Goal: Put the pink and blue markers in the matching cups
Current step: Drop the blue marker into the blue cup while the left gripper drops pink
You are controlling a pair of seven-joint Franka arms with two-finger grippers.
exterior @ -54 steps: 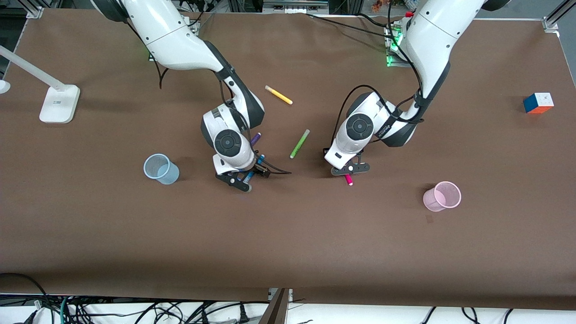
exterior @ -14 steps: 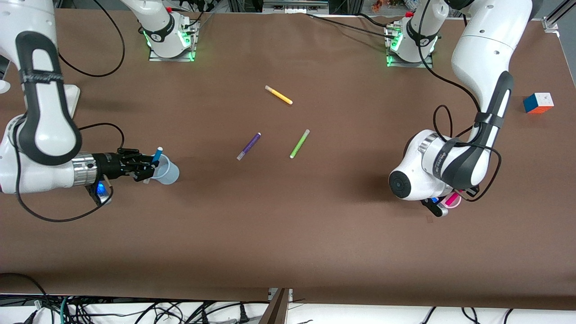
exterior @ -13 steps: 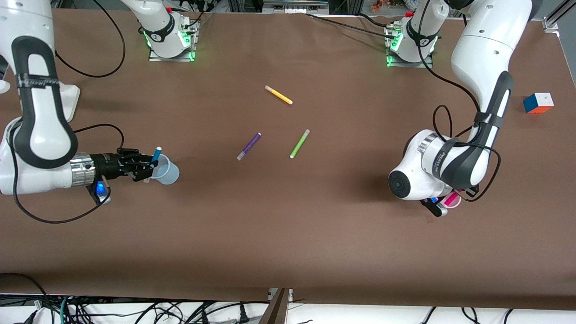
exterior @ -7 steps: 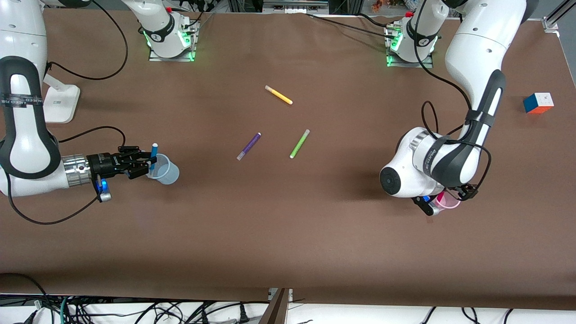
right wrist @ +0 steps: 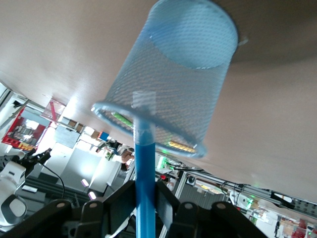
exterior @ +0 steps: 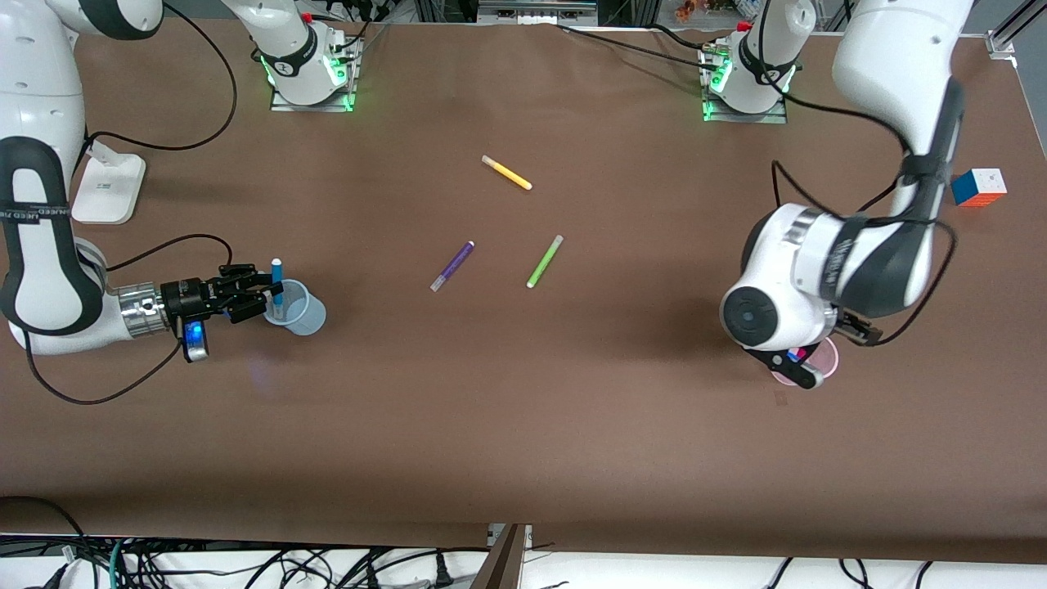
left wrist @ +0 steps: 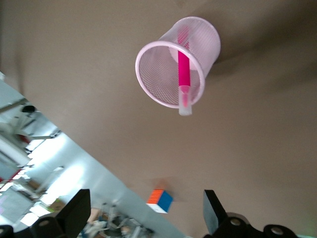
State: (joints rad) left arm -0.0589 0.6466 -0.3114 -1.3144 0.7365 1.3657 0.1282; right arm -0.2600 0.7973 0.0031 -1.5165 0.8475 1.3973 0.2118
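Note:
The blue marker's cap end (right wrist: 143, 111) is inside the blue cup's rim (right wrist: 188, 148) in the right wrist view. My right gripper will open now.
The pink marker (left wrist: 184, 74) leans inside the pale pink cup (left wrist: 198, 44), its pale cap sticking out over the rim. My left gripper (left wrist: 143, 218) is open and empty, up over that cup (exterior: 828, 360); in the front view the wrist hides most of the cup. My right gripper (exterior: 260, 298) is shut on the blue marker (exterior: 276, 282) and holds it nearly upright at the pale blue cup (exterior: 301, 311). In the right wrist view the blue marker (right wrist: 144, 178) runs from the right gripper (right wrist: 145, 203) into the mouth of the blue cup (right wrist: 173, 84), cap end inside the rim.
A purple pen (exterior: 452, 266), a lime-green pen (exterior: 545, 260) and a yellow pen (exterior: 506, 173) lie mid-table. A colour cube (exterior: 978, 187) sits near the left arm's end and also shows in the left wrist view (left wrist: 159, 201). A white lamp base (exterior: 106, 188) stands at the right arm's end.
Both arms carried their markers from mid-table to the cups. In the last half second my left gripper opened and rose, leaving the pink marker in the pink cup. My right gripper tipped the blue marker more upright.

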